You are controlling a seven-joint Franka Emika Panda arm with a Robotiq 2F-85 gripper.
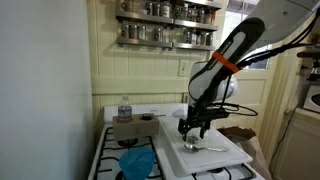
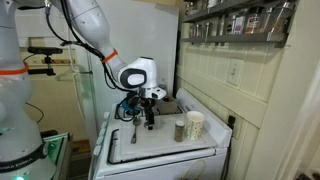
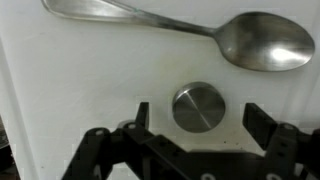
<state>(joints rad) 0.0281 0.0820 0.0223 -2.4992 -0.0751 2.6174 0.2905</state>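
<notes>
My gripper closes on the disc now, since both fingers reach down low at the white board beside the round edge of the metal disc (image 1: 191,139).
In the wrist view a small round metal disc (image 3: 198,106) lies flat on a white board (image 3: 60,90), between my two fingertips. My gripper (image 3: 200,118) is open, its jaws standing wide on either side of the disc without touching it. A metal spoon (image 3: 225,35) lies across the board just beyond the disc, bowl to the right. In both exterior views my gripper (image 1: 193,128) (image 2: 149,112) hangs low over the white board (image 1: 228,157) on the stove top.
A blue bowl (image 1: 138,162) sits on the stove beside the board, with a brown box and a jar (image 1: 125,108) behind it. A paper cup (image 2: 195,124) and a small jar (image 2: 180,130) stand near the wall. Spice shelves (image 1: 165,22) hang above.
</notes>
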